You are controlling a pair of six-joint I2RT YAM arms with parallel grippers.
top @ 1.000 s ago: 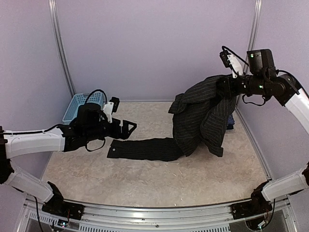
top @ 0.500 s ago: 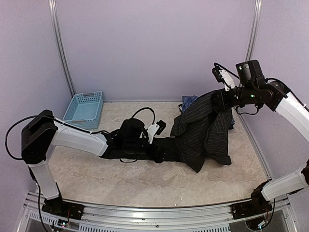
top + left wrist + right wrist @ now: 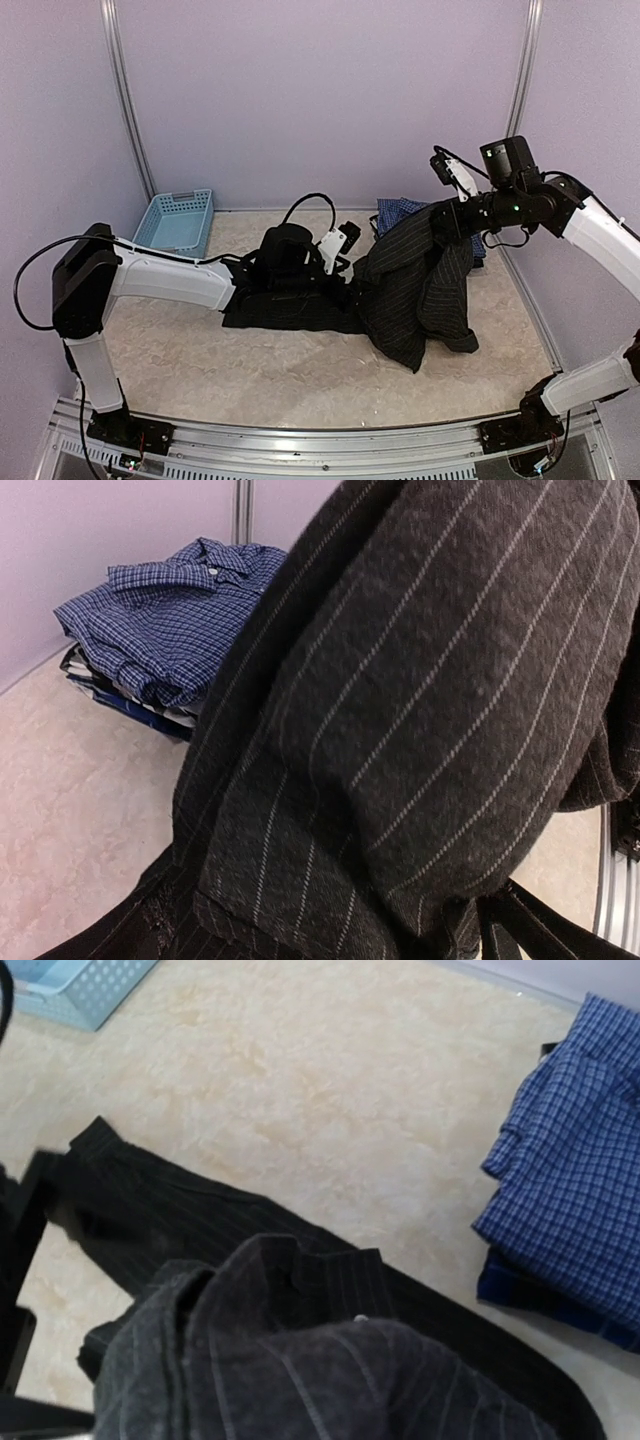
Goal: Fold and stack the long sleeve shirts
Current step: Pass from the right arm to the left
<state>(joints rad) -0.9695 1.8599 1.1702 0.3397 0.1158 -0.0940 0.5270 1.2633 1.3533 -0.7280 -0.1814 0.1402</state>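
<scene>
The robot's left gripper will next grab the black pinstriped shirt (image 3: 420, 285) by its hanging cloth (image 3: 368, 292) beside the flat sleeve, opposite the right gripper, to spread the shirt for folding.
The black pinstriped long sleeve shirt (image 3: 420, 285) hangs from my right gripper (image 3: 447, 215), which is shut on its upper part at the back right. One sleeve (image 3: 285, 308) lies flat on the table toward the left. My left gripper (image 3: 350, 285) stands open, low over that sleeve and pressed up against the hanging cloth. In the left wrist view the black cloth (image 3: 420, 710) fills the space between the wide-apart fingers (image 3: 535, 925). The blue check shirt (image 3: 400, 212) lies folded on a small stack behind, and the blue check shirt (image 3: 580, 1150) also shows in the right wrist view.
A light blue plastic basket (image 3: 178, 222) stands at the back left by the wall. Purple walls close in the back and sides. The table's metal front rail (image 3: 320, 440) runs along the near edge.
My left arm swung right from beside the basket to the sleeve and hanging shirt. My right gripper carried the black shirt left and lower, uncovering the blue check shirt behind.
</scene>
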